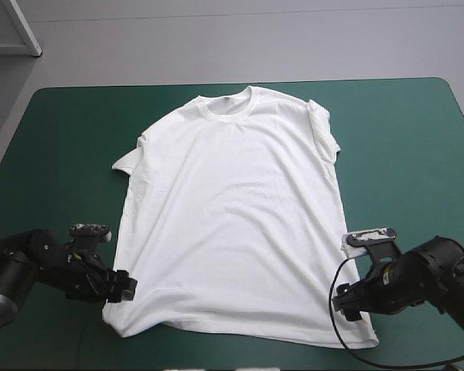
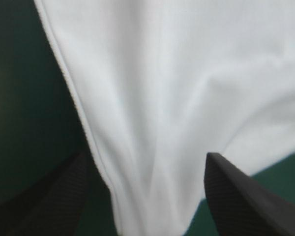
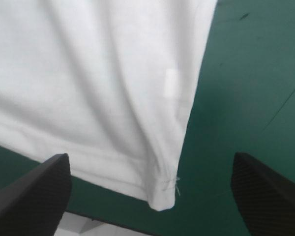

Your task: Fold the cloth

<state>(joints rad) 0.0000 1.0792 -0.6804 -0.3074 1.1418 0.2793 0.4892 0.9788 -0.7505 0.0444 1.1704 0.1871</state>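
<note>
The right gripper grabs the T-shirt by its side near the sleeve next, to lift it off the table with the left gripper and fold it over.
The white T-shirt [image 1: 236,209] lies spread flat on the teal-green cover, collar toward the far edge, hem toward the near edge. My left gripper [image 1: 125,287] sits low at the hem's left corner. In the left wrist view its black fingers [image 2: 236,191] stand apart, with the shirt's side edge [image 2: 152,123] running between them. My right gripper [image 1: 345,302] is at the hem's right corner. In its own view it is open [image 3: 150,189], the shirt's corner [image 3: 160,199] lying between the wide-set fingers.
The teal-green table [image 1: 402,139] shows bare cover to the right and left of the shirt. One sleeve [image 1: 325,127] is folded in on the right; the other [image 1: 127,162] pokes out on the left.
</note>
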